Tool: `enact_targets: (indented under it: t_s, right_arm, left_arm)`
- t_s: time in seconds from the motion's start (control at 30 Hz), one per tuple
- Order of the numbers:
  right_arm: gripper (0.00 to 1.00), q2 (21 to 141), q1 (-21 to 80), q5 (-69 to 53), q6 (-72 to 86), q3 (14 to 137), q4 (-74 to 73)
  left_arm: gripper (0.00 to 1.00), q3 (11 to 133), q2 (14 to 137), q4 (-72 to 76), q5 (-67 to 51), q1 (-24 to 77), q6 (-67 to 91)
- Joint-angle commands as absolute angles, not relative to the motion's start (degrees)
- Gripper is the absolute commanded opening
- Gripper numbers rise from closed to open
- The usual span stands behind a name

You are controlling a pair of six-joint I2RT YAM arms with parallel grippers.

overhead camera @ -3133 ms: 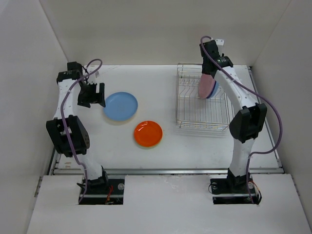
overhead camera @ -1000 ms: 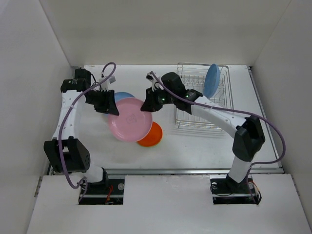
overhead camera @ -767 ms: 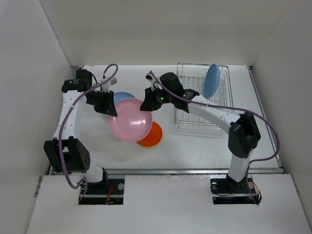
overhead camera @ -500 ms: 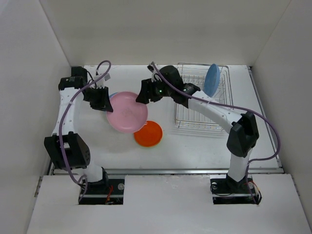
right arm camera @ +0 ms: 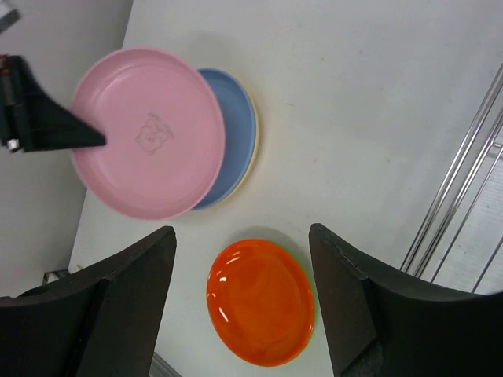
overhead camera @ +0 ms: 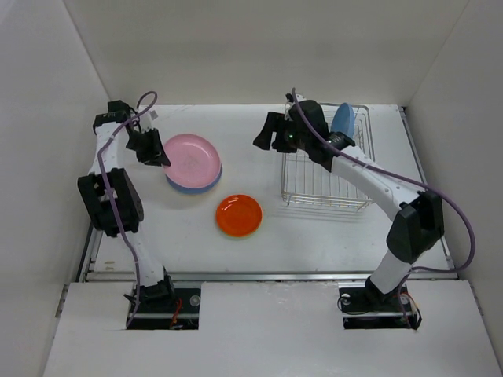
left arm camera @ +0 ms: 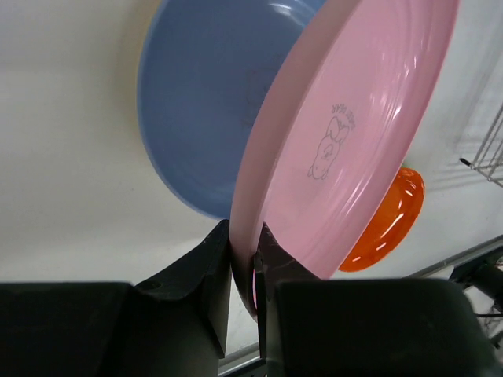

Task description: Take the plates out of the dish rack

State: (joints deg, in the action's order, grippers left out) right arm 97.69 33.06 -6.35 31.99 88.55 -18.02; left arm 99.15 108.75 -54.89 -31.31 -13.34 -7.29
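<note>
I should wait to open my left gripper, as the pink plate (overhead camera: 191,155) hangs tilted above the light blue plate and would fall at an angle onto it if I let go now. I should lower my left gripper about 7 cm first, then let go of the pink plate.
My left gripper (overhead camera: 155,149) (left arm camera: 244,236) is shut on the near rim of the pink plate (overhead camera: 191,155) (left arm camera: 354,133) (right arm camera: 145,129). The pink plate hangs tilted over a light blue plate (overhead camera: 196,187) (left arm camera: 204,102) (right arm camera: 236,129) at the back left. An orange plate (overhead camera: 239,214) (right arm camera: 259,302) lies flat mid-table. A darker blue plate (overhead camera: 342,119) stands upright in the wire dish rack (overhead camera: 326,177) (right arm camera: 464,184). My right gripper (overhead camera: 272,132) (right arm camera: 242,236) is open and empty, just left of the rack and high over the bare table behind the orange plate.
A pale yellow rim (right arm camera: 255,137) shows under the light blue plate. White walls close in the table on the left, back and right. The left arm's elbow (overhead camera: 110,206) stands near the left wall.
The right gripper has opened, let go of the pink plate and drawn back toward the rack. The left gripper has carried the pink plate to the back left, over the light blue plate.
</note>
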Motion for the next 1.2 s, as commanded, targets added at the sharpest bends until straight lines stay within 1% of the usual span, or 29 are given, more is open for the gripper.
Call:
enact_targets:
  t_s: [0.0,0.1,0.17,0.23,0.27,0.3,0.37,0.4,0.47,0.53,0.6,0.7,0.77,0.87,0.93,1.03,1.17]
  right_arm:
    - [0.74,94.4,34.0,-5.3,32.4,87.5,-17.2]
    - [0.74,93.8,34.0,-5.9,32.4,86.1,-17.2]
    - [0.74,93.3,34.0,-5.9,32.4,86.1,-17.2]
    - [0.74,93.3,34.0,-5.9,31.9,85.6,-17.2]
    - [0.74,92.7,34.0,-5.9,31.9,85.6,-17.2]
    - [0.74,92.7,34.0,-6.4,31.9,85.6,-17.2]
    - [0.74,92.2,34.0,-6.4,31.9,85.6,-17.2]
    - [0.74,92.2,34.0,-6.4,31.4,85.6,-17.2]
    - [0.74,91.6,34.0,-6.4,31.4,85.6,-17.2]
    - [0.74,91.0,34.0,-5.7,31.4,85.6,-17.9]
    - [0.74,91.0,34.0,-4.0,31.4,86.7,-19.3]
    - [0.76,90.3,33.4,-0.8,31.4,88.5,-23.5]
    - [0.77,88.6,32.9,1.5,30.8,89.6,-26.3]
    - [0.80,86.3,32.3,5.2,29.7,91.0,-27.7]
    - [0.80,85.3,31.7,5.7,29.2,91.0,-29.0]
    - [0.81,83.9,31.7,5.7,27.9,91.0,-29.0]
    - [0.81,83.9,31.7,6.4,27.3,92.1,-31.2]
  left_arm:
    - [0.00,102.1,114.1,-55.7,-31.6,-13.4,-4.8]
    - [0.00,102.7,118.0,-57.0,-31.6,-13.4,-4.8]
    - [0.10,103.4,121.0,-57.8,-31.6,-13.4,-5.4]
    - [0.17,103.4,122.2,-57.8,-28.2,-13.4,-5.4]
    - [0.29,103.4,122.2,-57.3,-27.0,-12.9,-5.4]
    - [0.37,103.4,122.2,-57.3,-25.1,-12.9,-5.4]
    - [0.45,103.4,122.2,-57.3,-23.4,-12.2,-6.0]
    - [0.51,102.8,121.6,-56.8,-22.4,-11.5,-6.7]
    - [0.53,102.1,120.2,-56.1,-19.7,-10.7,-7.2]
    - [0.58,101.3,119.4,-55.5,-18.6,-10.2,-7.2]
    - [0.60,100.8,118.7,-55.5,-17.1,-10.2,-7.2]
    - [0.63,100.8,116.8,-54.9,-15.4,-9.7,-7.7]
    - [0.63,100.8,115.3,-54.4,-14.8,-9.1,-7.7]
    - [0.64,100.3,111.8,-53.1,-11.8,-8.5,-7.7]
    - [0.66,100.3,109.6,-52.6,-8.2,-7.3,-7.7]
    - [0.74,100.5,109.1,-52.5,-7.5,-6.8,-9.5]
    - [0.74,103.4,114.9,-57.6,-6.2,-5.6,-10.7]
